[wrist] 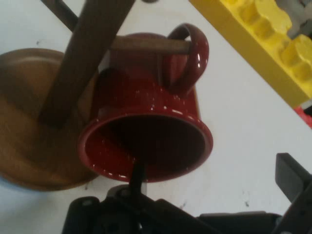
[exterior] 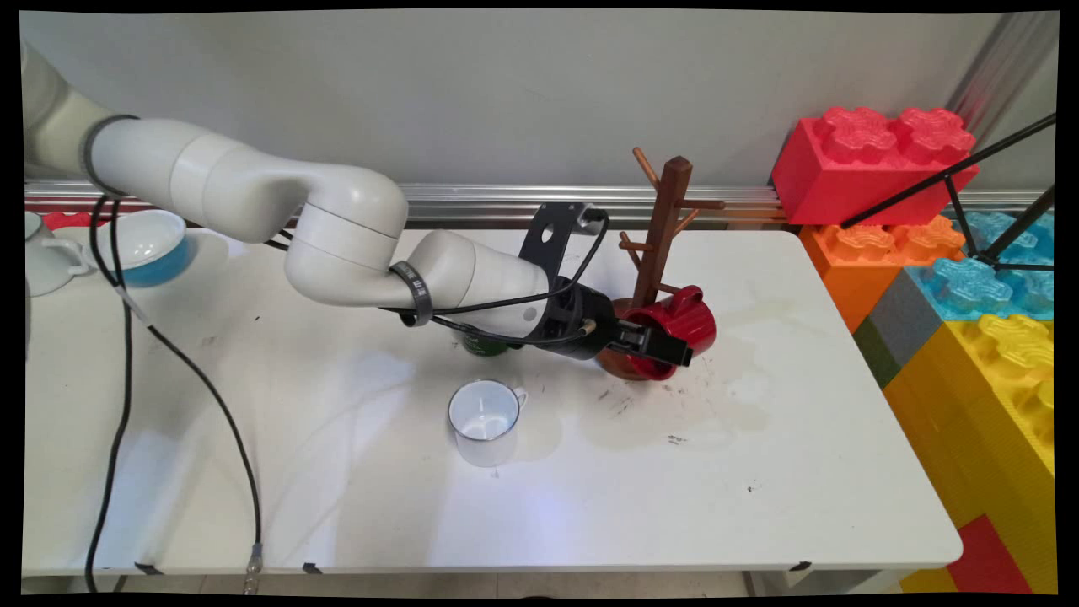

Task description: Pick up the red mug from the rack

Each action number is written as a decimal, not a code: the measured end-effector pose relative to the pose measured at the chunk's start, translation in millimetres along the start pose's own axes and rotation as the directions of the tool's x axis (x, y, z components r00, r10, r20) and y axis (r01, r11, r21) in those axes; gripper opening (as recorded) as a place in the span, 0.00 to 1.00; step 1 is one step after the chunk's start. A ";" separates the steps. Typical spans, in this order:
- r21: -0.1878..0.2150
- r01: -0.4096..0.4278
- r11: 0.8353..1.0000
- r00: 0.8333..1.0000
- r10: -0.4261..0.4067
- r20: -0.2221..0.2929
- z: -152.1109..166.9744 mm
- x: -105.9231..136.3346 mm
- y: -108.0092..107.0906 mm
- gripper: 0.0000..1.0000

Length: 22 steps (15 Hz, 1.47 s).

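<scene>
The red mug should next be grabbed by its rim with my gripper, to lift it off the low peg of the mug tree.
A red mug hangs on its side low on the brown wooden mug tree, just above the tree's round base. Its handle is threaded over a low peg, and its mouth faces my gripper. My gripper is open at the mug's rim. One thin finger reaches into the mug's mouth. The other finger stands well clear of the mug's outer wall, over the table.
A white enamel mug stands upright in front of the arm. A green object is mostly hidden under the wrist. A blue bowl and a white cup sit far left. Large toy blocks line the right side.
</scene>
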<state>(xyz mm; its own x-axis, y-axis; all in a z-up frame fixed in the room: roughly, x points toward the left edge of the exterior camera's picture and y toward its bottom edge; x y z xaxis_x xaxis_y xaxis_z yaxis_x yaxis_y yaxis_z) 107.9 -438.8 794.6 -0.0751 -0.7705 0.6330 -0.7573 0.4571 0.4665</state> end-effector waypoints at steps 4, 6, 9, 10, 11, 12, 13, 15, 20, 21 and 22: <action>0.014 0.042 0.999 0.999 -0.042 -0.022 4.0 0.3 2.1 1.00; 0.020 0.071 0.997 0.997 -0.070 -0.033 7.1 -0.3 4.9 1.00; 0.017 0.100 0.995 0.994 -0.099 -0.040 11.5 -1.3 9.6 1.00; 0.016 0.112 0.994 0.993 -0.111 -0.044 13.5 -1.4 11.4 1.00; 0.013 0.123 0.992 0.991 -0.122 -0.049 15.8 -1.3 12.9 1.00; 0.012 0.131 0.991 0.990 -0.130 -0.054 18.0 -1.1 13.9 1.00; 0.010 0.136 0.991 0.989 -0.135 -0.057 19.3 -1.1 14.4 1.00; 0.007 0.146 0.989 0.987 -0.145 -0.064 22.8 -1.0 15.3 1.00; -0.001 0.162 0.987 0.984 -0.161 -0.081 32.2 -2.2 15.7 1.00; -0.003 0.164 0.987 0.983 -0.163 -0.084 33.9 -2.4 15.9 1.00; -0.006 0.165 0.986 0.982 -0.165 -0.087 35.7 -2.7 16.0 1.00</action>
<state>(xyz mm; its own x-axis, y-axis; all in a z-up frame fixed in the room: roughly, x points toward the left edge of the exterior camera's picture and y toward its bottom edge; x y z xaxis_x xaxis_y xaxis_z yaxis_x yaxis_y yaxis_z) 72.8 -445.3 778.3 0.1075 -0.7936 0.5989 -0.7553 0.3265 0.5682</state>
